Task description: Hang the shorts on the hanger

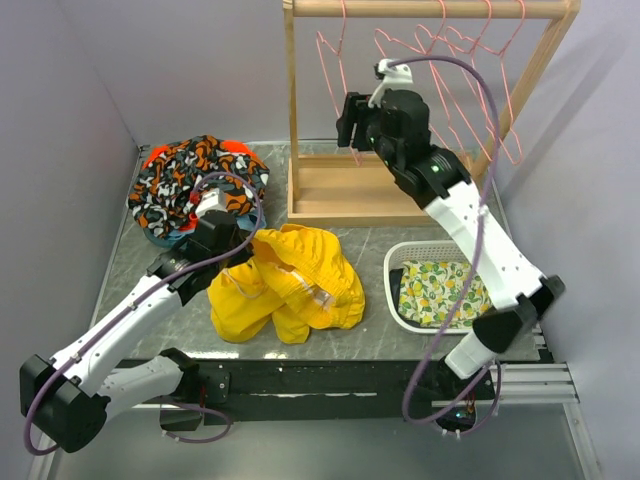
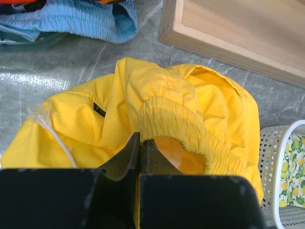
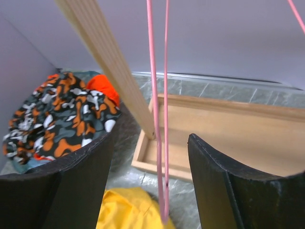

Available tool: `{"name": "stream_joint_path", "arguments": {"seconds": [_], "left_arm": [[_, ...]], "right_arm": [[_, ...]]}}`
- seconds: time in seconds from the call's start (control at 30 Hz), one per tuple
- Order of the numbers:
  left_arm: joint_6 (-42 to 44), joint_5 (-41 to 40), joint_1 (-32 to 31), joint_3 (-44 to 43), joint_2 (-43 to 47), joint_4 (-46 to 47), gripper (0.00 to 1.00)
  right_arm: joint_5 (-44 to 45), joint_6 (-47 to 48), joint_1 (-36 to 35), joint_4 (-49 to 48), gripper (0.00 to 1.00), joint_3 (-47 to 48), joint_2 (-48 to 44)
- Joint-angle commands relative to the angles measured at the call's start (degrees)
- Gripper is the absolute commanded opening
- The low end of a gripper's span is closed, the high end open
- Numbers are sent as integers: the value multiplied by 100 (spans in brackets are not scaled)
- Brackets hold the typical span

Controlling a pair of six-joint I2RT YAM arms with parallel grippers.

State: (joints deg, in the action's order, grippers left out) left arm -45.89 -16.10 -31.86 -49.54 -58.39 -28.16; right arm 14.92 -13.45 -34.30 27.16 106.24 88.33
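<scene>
My right gripper grabs the pink hanger by its near side wire next, so that the opposite end stays free to insert into the waistband.
The yellow shorts (image 1: 290,283) lie crumpled on the table at front centre. My left gripper (image 1: 236,240) is shut on their elastic waistband (image 2: 176,119) at the left edge. Their pale drawstring (image 2: 52,131) trails on the left. A pink wire hanger (image 1: 335,75) hangs at the left end of the wooden rack's rail (image 1: 430,8). My right gripper (image 1: 350,125) is raised at that hanger, open, with the hanger's two thin wires (image 3: 159,119) between its fingers and no contact visible.
Several more pink hangers (image 1: 465,70) hang on the rail to the right. The rack's wooden base (image 1: 350,190) sits behind the shorts. A patterned garment pile (image 1: 195,185) lies back left. A white basket (image 1: 405,300) with lemon-print cloth (image 1: 440,290) stands right.
</scene>
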Motion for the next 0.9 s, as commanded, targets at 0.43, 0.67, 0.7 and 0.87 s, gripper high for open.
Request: {"name": "stream_joint_path", "arguments": {"seconds": [0.43, 0.67, 0.7, 0.87], "left_arm": [[317, 28, -14, -381, 29, 4, 1], [352, 63, -22, -416, 56, -14, 1], [353, 63, -14, -416, 47, -5, 1], [370, 177, -22, -337, 38, 48, 1]], "right_arm": [[117, 792, 231, 404, 31, 1857, 1388], [275, 1020, 231, 299, 0, 2042, 1371], [301, 1064, 231, 168, 0, 2015, 1345], [336, 1187, 214, -202, 0, 1717, 993]]}}
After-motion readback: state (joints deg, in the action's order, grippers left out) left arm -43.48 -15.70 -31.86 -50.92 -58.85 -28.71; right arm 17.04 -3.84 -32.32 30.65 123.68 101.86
